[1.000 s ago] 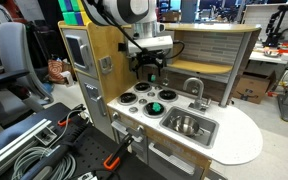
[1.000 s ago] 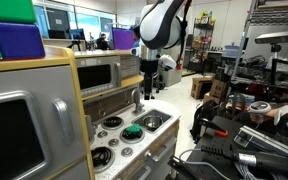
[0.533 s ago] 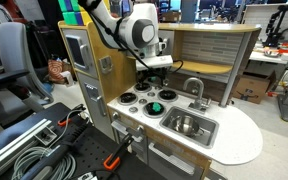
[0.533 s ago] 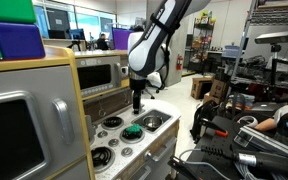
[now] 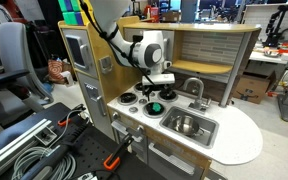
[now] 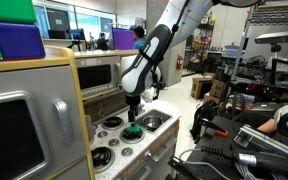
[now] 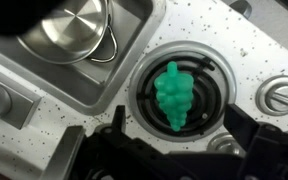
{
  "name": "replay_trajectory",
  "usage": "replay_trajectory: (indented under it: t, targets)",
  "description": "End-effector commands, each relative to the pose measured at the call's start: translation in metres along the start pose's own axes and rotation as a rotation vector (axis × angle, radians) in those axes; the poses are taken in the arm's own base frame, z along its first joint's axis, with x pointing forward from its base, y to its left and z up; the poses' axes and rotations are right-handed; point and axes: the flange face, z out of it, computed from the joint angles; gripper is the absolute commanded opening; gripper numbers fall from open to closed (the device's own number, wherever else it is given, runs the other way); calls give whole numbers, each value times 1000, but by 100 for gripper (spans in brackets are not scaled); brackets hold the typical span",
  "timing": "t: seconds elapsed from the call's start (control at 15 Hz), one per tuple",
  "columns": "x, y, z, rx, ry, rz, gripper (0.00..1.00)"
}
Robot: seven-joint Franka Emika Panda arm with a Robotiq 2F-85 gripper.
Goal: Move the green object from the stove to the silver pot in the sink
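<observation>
My gripper lowers before it closes on the object, since an exterior view shows a gap between my open fingers and the green object's top (image 5: 157,107) (image 7: 174,96) on the burner.
The green object (image 7: 174,95), bumpy like a bunch of grapes, lies on a black burner of the white stove (image 7: 234,45). It also shows in both exterior views (image 5: 155,107) (image 6: 133,130). My gripper (image 7: 182,135) is open just above it, fingers either side, not touching. In both exterior views the gripper (image 5: 153,96) (image 6: 132,116) hangs low over that burner. The silver pot (image 7: 76,28) sits in the sink (image 7: 24,75), also seen in an exterior view (image 5: 187,124).
A curved silver faucet (image 5: 196,88) stands behind the sink. A wooden shelf and back wall (image 5: 214,55) rise behind the counter. A microwave front (image 6: 104,72) and wooden cabinet flank the stove. A round knob (image 7: 281,96) sits beside the burner.
The arm has lowered and swung down over the stove, bringing the open gripper close above the green object. The green object and pot have not moved.
</observation>
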Motion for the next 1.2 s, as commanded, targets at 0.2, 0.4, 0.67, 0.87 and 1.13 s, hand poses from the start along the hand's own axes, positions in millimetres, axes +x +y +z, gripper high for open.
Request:
replay_trajectory:
  t: [0.2,0.4,0.67,0.87,1.13]
  targets:
    - [32,15,27,-13,-109,1,100]
    - [34,15,35,9,-148,1,100]
    - [26,10,47,70,-191,10,100]
    - [25,8,52,84,-206,16,72]
    - [26,7,54,91,-201,22,42]
